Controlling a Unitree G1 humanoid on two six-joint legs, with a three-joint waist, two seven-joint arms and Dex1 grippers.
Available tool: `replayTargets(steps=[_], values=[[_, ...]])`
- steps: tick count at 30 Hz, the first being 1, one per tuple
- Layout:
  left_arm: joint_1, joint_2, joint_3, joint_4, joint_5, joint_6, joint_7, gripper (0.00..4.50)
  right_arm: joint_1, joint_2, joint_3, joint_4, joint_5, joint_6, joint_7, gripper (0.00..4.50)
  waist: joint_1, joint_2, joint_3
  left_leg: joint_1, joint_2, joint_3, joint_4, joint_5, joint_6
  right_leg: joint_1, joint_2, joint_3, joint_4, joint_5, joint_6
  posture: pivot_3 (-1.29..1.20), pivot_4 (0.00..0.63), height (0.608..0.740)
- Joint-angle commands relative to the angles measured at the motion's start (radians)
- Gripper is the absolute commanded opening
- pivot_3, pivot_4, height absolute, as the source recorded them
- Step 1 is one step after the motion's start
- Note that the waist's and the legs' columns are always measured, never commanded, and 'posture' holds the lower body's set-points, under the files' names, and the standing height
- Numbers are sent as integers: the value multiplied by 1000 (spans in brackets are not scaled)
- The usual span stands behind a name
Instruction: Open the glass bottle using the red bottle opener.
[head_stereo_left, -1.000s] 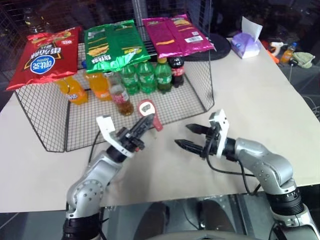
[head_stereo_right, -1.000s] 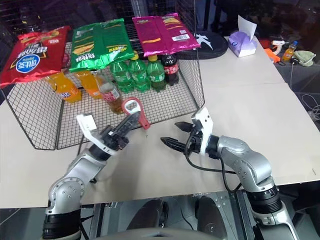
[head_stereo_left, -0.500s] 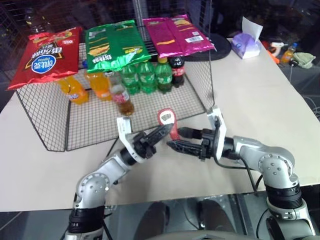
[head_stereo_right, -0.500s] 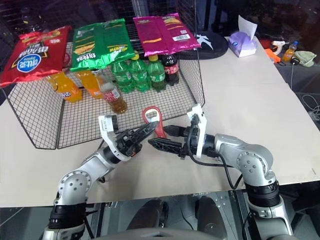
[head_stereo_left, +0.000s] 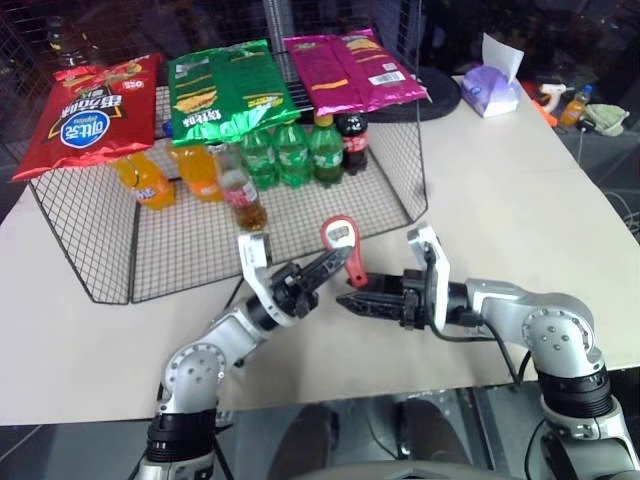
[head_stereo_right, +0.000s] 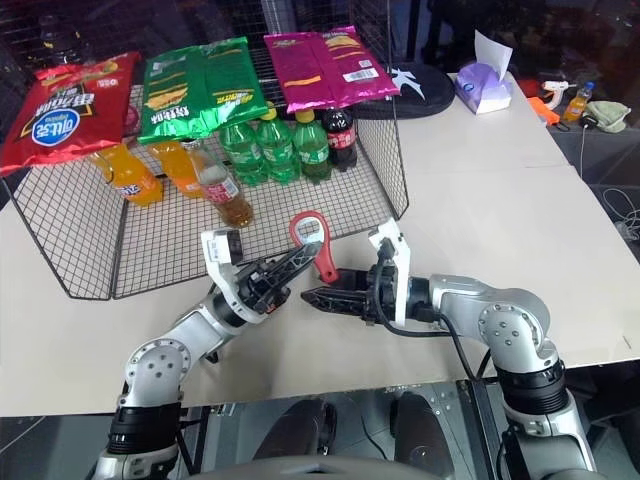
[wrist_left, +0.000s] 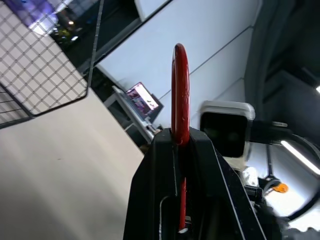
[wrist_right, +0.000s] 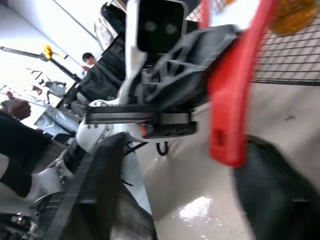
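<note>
The opener is held under its loop head by my left gripper's fingers, so my right gripper should grab the free lower end of its handle (head_stereo_left: 358, 277) (wrist_right: 228, 142) next.
My left gripper (head_stereo_left: 333, 263) is shut on the red bottle opener (head_stereo_left: 342, 243) and holds it above the table, loop head up and handle slanting down. The left wrist view shows the opener (wrist_left: 180, 90) edge-on, clamped between the fingers. My right gripper (head_stereo_left: 347, 300) points left just below and in front of it. Its fingers (wrist_right: 95, 200) stand apart, with the lower end of the opener's handle (wrist_right: 231, 115) between them, close to one finger. The glass bottle (head_stereo_left: 243, 196), with amber liquid and a pink-red label, stands upright inside the wire rack, apart from both grippers.
The wire rack (head_stereo_left: 300, 225) holds orange drink bottles (head_stereo_left: 150, 185), green soda bottles (head_stereo_left: 290, 155) and a dark cola bottle (head_stereo_left: 354, 140). Several chip bags (head_stereo_left: 225, 88) lie on top of it. A tissue box (head_stereo_left: 492, 90) sits back right. The table's front edge runs under both arms.
My left gripper carried the opener to the right and my right gripper came left to meet it. The right fingers have drawn closer together around the handle's end.
</note>
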Motion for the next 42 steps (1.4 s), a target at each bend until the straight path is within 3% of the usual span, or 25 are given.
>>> replayTargets(steps=[1,4,22,27,33,42], values=[[16,8,-10,-20,-4,19,-9,0,-23,13,-10,-36,53,-3,8,1175,0,0,0,0,0,0,0,0,0,0,0,0,0,0,0,0,150,740],[19,13,-12,-18,-5,26,-19,0,-24,11,-8,-33,55,-3,6,107,0,0,0,0,0,0,0,0,0,0,0,0,0,0,0,0,150,740],[45,51,-61,-28,55,31,-77,0,-26,15,-5,-8,30,-19,-4,107,0,0,0,0,0,0,0,0,0,0,0,0,0,0,0,0,150,740],[56,43,-50,-49,74,4,-70,1716,-23,20,-8,-4,9,-38,-4,0,0,0,0,0,0,0,0,0,0,0,0,0,0,0,0,0,150,740],[114,66,13,-105,65,-25,-45,4469,-18,1,-61,45,-54,-113,-3,0,0,0,0,-1,0,0,0,0,0,-1,0,1,0,0,0,0,150,740],[148,11,144,-141,106,-176,70,4469,46,-46,-92,65,-131,-180,20,0,3,1,0,-3,0,1,0,0,0,-2,-1,1,-1,0,0,0,150,740]])
